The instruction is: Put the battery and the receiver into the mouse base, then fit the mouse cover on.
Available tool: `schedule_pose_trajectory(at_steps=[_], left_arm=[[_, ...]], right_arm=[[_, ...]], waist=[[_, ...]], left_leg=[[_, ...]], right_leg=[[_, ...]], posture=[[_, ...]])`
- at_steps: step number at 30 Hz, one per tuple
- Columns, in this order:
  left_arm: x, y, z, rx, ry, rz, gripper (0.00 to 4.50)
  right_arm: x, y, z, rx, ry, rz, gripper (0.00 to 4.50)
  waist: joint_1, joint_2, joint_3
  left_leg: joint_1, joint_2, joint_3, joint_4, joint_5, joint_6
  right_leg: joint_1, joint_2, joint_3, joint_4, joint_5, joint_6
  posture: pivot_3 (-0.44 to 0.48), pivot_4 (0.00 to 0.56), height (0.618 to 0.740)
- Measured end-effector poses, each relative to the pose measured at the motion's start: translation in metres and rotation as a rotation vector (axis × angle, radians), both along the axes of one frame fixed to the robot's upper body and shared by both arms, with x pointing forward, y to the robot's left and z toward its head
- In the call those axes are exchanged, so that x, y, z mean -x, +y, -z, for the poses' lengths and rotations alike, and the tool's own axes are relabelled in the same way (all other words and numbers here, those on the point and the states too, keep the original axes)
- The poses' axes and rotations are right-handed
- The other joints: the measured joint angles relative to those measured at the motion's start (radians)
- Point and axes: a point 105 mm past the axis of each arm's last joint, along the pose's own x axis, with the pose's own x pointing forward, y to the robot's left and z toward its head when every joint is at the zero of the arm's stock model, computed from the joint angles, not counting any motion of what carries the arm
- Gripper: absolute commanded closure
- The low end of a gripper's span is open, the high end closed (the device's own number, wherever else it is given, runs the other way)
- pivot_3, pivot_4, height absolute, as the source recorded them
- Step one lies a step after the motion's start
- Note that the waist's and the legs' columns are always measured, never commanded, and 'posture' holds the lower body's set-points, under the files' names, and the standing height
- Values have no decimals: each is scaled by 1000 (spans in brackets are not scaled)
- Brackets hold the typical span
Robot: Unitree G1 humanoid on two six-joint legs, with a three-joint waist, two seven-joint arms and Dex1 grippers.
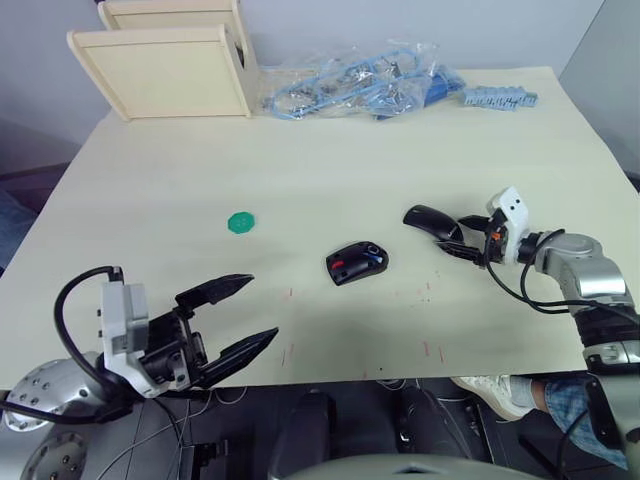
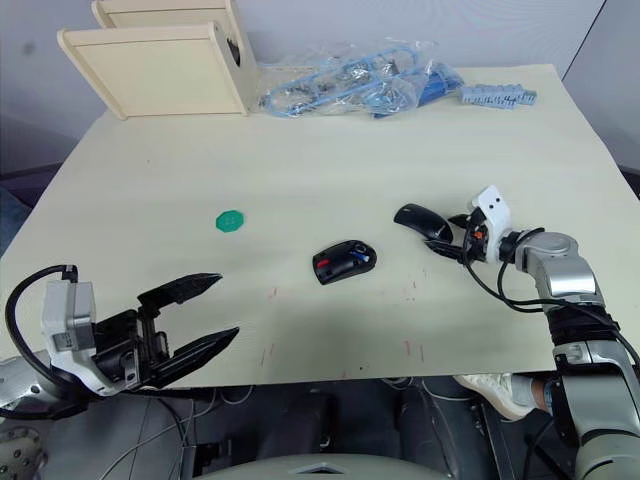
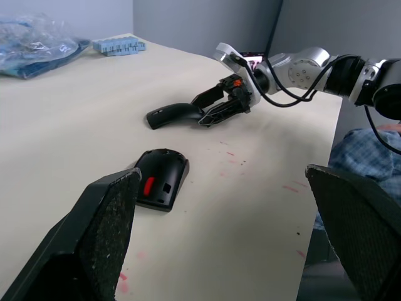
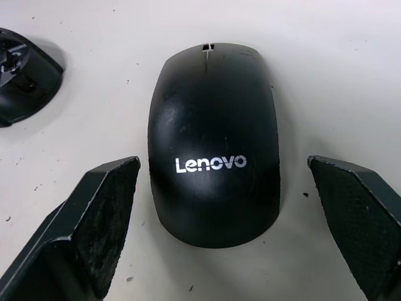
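I should next grab the cover with my right gripper by its rear end with the Lenovo logo point(image 1: 449, 233) point(image 4: 214, 182), so that I can fit the mouse cover onto the mouse base.
The mouse base point(image 1: 356, 264) lies mid-table, a black oval with a red patch. The blue battery point(image 1: 374, 258) sits in its compartment. I cannot make out the receiver. To its right the glossy black mouse cover point(image 1: 428, 220) rests flat on the table, "Lenovo" side up point(image 4: 213, 157). My right gripper point(image 1: 455, 240) is open at the cover's near end, one finger point(image 4: 94, 232) on each side and apart from it. My left gripper point(image 1: 262, 307) hovers open at the table's front left edge, well short of the base point(image 3: 161, 179).
A green octagonal disc point(image 1: 241, 222) lies left of the base. Two wooden trays point(image 1: 165, 70) stand at the back left, a plastic bag of blue parts point(image 1: 360, 85) and a grey-blue strip point(image 1: 498, 97) at the back. A shoe point(image 1: 495, 395) shows below the front edge.
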Motion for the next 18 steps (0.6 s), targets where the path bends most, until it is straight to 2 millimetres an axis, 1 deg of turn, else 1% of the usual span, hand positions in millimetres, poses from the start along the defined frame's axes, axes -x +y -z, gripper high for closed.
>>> schedule_pose_trajectory(at_steps=[18], left_arm=[[1, 0, 2, 2, 2, -2, 19]], right_arm=[[-1, 3, 2, -20, -3, 0, 0]], waist=[[0, 0, 0]], left_leg=[[0, 0, 0, 0, 0, 0]], right_leg=[[0, 0, 0, 0, 0, 0]], posture=[[0, 150, 740]])
